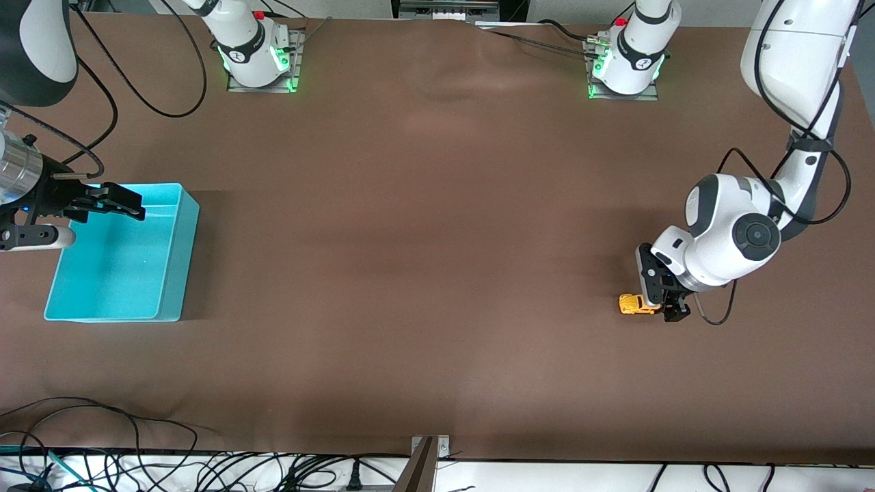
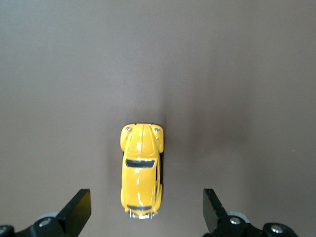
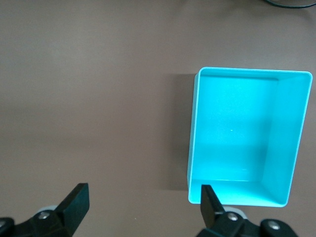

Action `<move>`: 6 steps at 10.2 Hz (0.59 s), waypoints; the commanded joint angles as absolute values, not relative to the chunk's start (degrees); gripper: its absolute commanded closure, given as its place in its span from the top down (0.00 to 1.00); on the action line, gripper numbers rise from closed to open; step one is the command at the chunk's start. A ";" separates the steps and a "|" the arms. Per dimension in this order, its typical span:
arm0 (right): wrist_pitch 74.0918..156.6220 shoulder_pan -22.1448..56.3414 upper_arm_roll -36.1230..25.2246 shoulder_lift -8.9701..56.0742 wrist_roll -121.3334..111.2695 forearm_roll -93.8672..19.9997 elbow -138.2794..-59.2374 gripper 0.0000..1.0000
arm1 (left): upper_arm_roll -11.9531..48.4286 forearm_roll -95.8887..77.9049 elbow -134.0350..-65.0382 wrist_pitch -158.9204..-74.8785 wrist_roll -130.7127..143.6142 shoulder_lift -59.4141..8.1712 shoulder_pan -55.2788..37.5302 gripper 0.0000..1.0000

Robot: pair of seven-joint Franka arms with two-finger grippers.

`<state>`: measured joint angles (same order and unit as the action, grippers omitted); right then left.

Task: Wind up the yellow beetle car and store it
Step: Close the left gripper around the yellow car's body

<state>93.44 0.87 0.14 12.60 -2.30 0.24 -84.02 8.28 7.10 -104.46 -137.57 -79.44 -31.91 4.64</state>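
The yellow beetle car needs to be wound up with its hood (image 2: 141, 140) free, so my left gripper will grab the car by its cabin sides behind the windshield (image 2: 140, 185) next.
The yellow beetle car (image 1: 634, 304) stands on the brown table near the left arm's end. My left gripper (image 1: 666, 306) is low beside it, open. In the left wrist view the car (image 2: 141, 163) has its tail end between the wide-spread fingers of the left gripper (image 2: 146, 205), and neither finger touches it. My right gripper (image 1: 119, 201) hangs open over the corner of the turquoise bin (image 1: 186, 236) at the right arm's end. The right wrist view shows the bin (image 3: 247, 71) empty, with the right gripper (image 3: 143, 197) holding nothing.
Both arm bases (image 1: 256, 58) (image 1: 625, 68) stand on plates along the table's edge farthest from the front camera. Loose cables (image 1: 137, 465) and a metal bracket (image 1: 427, 451) lie at the edge nearest it. Bare brown cloth spans between car and bin.
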 commanded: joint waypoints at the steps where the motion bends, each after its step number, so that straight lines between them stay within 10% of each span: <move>1: 93.52 0.97 0.18 13.27 -1.93 -0.70 -83.32 1.00 | 8.35 8.61 -103.89 -140.44 -81.12 -35.06 5.36 1.00; 6: 93.78 0.97 0.18 13.27 -1.93 -0.79 -83.15 1.00 | 8.35 8.61 -103.71 -143.96 -81.21 -37.53 5.71 1.00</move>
